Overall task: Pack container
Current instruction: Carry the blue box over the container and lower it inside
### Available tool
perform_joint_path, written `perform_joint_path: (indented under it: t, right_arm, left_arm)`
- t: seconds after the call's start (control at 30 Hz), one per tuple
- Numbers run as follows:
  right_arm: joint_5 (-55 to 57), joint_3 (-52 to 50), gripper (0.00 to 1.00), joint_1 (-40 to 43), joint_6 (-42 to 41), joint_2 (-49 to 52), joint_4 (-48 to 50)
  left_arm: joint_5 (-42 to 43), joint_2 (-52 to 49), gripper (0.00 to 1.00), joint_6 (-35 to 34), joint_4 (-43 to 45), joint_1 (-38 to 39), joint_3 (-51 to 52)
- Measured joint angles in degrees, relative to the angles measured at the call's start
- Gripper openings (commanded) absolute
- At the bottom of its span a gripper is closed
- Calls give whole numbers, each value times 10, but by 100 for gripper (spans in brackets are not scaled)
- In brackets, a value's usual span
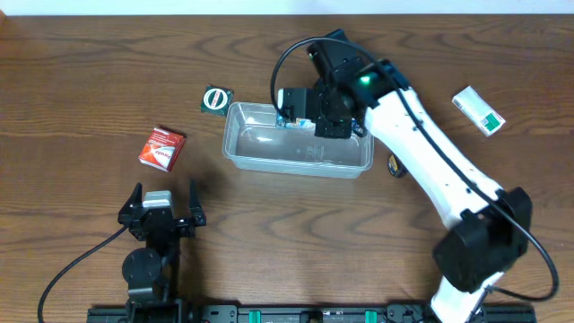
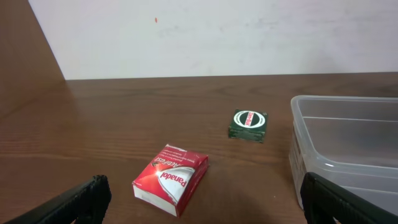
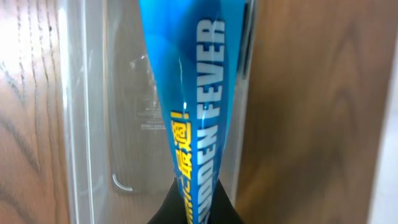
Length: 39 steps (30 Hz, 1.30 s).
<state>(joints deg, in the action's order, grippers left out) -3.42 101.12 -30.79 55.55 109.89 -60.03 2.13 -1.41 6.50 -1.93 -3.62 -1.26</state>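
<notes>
The blue box hangs just above the container's opening, short of its far rim. My right gripper should keep holding it and first lower it about 6 cm and move about 3 cm outward, so that the box's lower edge is inside the container before I let go.
The clear plastic container stands at the table's middle; it also shows in the left wrist view and the right wrist view. My right gripper is shut on a blue packet and holds it over the container's opening, short of the far rim. In the right wrist view the blue packet, printed "SUDDEN FEVER", sticks out from the shut jaws above the container's inside. My left gripper is open and empty near the front left; its fingers frame a red Panadol box.
The red Panadol box lies left of the container. A green round-labelled packet lies at the container's far left corner. A white and green box lies at the far right. A small dark object sits by the container's right end.
</notes>
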Motion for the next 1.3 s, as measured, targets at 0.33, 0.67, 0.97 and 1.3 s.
perform_joint_path:
  t: [0.33,0.67,0.97,1.3]
  right_arm:
    - [5,0,1,1,-37,40,15]
    - [10,0,1,16,-44,72,20]
    - [13,0,1,37,-42,78,23]
    - [-1,0,1,39,4,79,24]
  left_arm:
    - [0,0,98,0,0,0,0]
    - [0,0,98,0,0,0,0]
    - [0,0,98,0,0,0,0]
    - [0,0,98,0,0,0,0]
